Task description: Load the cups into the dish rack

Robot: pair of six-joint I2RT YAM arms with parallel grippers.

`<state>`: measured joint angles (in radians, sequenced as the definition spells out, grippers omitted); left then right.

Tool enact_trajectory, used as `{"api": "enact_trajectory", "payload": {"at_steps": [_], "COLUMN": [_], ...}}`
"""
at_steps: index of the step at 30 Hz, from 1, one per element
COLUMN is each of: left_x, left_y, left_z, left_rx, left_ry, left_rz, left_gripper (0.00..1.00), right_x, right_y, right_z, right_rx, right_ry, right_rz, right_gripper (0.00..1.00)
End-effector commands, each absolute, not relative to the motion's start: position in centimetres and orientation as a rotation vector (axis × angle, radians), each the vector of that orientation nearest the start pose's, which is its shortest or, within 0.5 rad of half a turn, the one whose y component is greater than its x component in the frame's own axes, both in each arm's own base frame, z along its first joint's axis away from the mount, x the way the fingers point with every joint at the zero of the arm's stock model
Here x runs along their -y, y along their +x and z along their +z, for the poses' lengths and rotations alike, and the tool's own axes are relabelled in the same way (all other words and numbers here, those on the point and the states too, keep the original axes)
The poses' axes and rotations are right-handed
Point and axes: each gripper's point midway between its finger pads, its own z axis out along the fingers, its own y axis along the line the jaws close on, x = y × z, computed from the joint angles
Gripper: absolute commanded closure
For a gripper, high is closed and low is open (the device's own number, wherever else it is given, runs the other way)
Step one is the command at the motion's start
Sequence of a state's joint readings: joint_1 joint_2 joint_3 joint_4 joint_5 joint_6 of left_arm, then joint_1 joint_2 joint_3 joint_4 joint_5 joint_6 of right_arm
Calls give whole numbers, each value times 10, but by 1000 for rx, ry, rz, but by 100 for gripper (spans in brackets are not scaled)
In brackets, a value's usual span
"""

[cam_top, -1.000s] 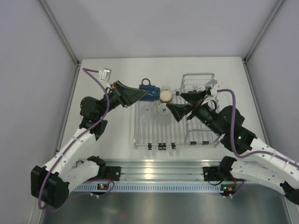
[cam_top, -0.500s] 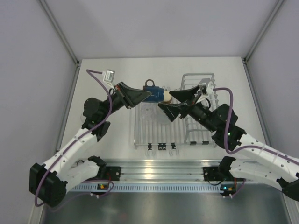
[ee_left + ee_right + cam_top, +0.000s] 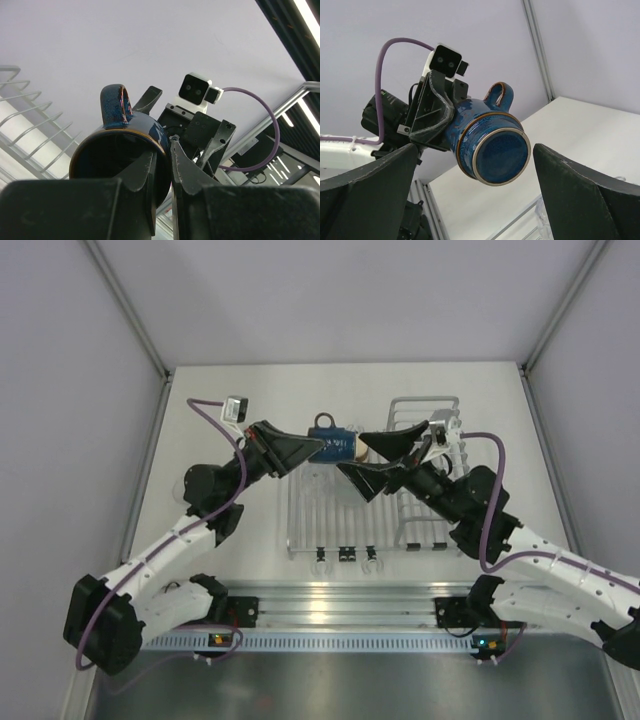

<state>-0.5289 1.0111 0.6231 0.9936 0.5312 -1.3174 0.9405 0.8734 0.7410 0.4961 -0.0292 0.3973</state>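
The dark blue mug should go opening-first into the rack (image 3: 330, 525), so my right gripper should next grab it around its base end (image 3: 348, 446) and leave the mug's rim free.
The dark blue mug (image 3: 336, 445) hangs in the air over the far edge of the silver wire dish rack (image 3: 330, 525), lying on its side with the handle up. My left gripper (image 3: 316, 448) is shut on its rim, one finger inside the mug (image 3: 120, 152) and one outside. Open wide, my right gripper (image 3: 354, 457) faces the mug's base (image 3: 501, 156) from the right, a finger on either side and neither touching it. A see-through cup (image 3: 310, 485) shows faintly on the flat bars. The other cups are partly hidden under my right gripper, a tan one still showing beside the mug's base.
The taller wire basket section (image 3: 428, 525) stands at the right, under my right arm. Black clips (image 3: 345, 555) line the rack's near edge. Grey walls close in the white table (image 3: 220, 540) on three sides.
My left gripper has carried the mug a little to the right. My right gripper has swung left toward it and now partly covers the tan cup on the rack.
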Motion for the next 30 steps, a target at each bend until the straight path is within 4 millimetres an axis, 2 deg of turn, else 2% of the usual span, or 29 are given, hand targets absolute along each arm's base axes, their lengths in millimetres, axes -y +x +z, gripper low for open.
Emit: {"api": "enact_trajectory", "payload": {"at_steps": [1,9,23,26,30], "left_x": [244,246,253,254,255], "left_y": [171,159,148,146,144], "left_z": [453,460,459,460,463], "left_rx": [-1018,-984,-969,-962,-950], "left_ry": [167,177,181,179,184], "left_rz": [-1976,-2004,-2044,-2047,-2049], "left_gripper": [100,100,100,100,100], "right_x": [-293,-299,-302,-304,-310], "right_y": [178,179,171,169,166], "right_z": [416,415,423,424,424], "right_rx": [-1145,-1139,-1085,-1077,-1075], "right_ry": [-370,-374,-401,-413,-445], "right_rz": [1232,1255,1294,1303,1325], "right_gripper": [1,1,2,5,19]}}
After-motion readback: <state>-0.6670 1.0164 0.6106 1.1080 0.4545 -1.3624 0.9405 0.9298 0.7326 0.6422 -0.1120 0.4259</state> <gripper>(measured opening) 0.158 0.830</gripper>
